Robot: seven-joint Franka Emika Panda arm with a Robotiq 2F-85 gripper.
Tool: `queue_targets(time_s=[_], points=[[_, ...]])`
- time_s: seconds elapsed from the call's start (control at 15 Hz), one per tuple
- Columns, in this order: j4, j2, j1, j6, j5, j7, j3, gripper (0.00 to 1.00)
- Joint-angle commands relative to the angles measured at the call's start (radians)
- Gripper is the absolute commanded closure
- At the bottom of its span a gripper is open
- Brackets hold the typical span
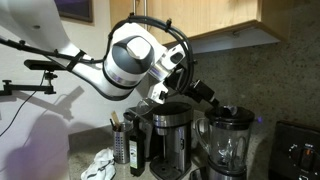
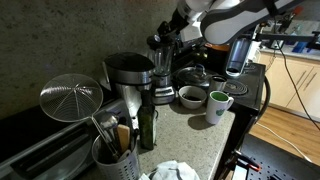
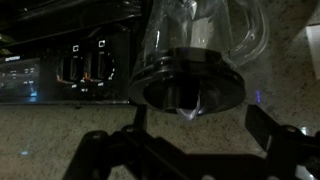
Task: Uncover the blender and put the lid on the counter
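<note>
The robot will move the black lid (image 1: pixel 231 114) from the blender to the counter. Its gripper will grab the lid by the raised knob at its top center, which leaves the lid's rim free.
The blender (image 1: pixel 228 148) is a clear glass jar on a dark base, standing beside the black-and-steel coffee maker (image 1: pixel 172 130). It also shows in an exterior view (image 2: pixel 162 78). The black lid (image 1: pixel 231 114) sits on the jar's mouth. My gripper (image 1: pixel 205 95) hangs just above and beside the lid, apart from it. The wrist view stands upside down: the jar (image 3: pixel 200 30) is at the top with the dark lid (image 3: pixel 160 88) under it. My gripper (image 3: pixel 198 125) is open and empty, one finger on each side. The light speckled counter (image 2: pixel 215 140) lies in front.
A white mug (image 2: pixel 218 103) and a white bowl (image 2: pixel 190 96) stand near the blender. An oil bottle (image 2: pixel 147 125), a utensil holder (image 2: pixel 115 155), a wire strainer (image 2: pixel 72 98) and a cloth (image 2: pixel 175 170) are nearby. A stove with a knobbed back panel (image 1: pixel 300 150) stands beside the blender.
</note>
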Motion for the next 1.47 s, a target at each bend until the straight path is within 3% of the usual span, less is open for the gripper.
queue_targets(time_s=[0.0,0.47,1.0,1.4], points=[[0.037,-0.006,-0.047,-0.009,-0.147,0.136,0.021,0.00],[0.038,0.001,-0.079,-0.017,-0.339,0.323,0.015,0.00],[0.066,0.058,-0.073,-0.016,-0.404,0.442,0.013,0.00],[0.157,0.140,-0.063,-0.023,-0.484,0.521,0.011,0.00]])
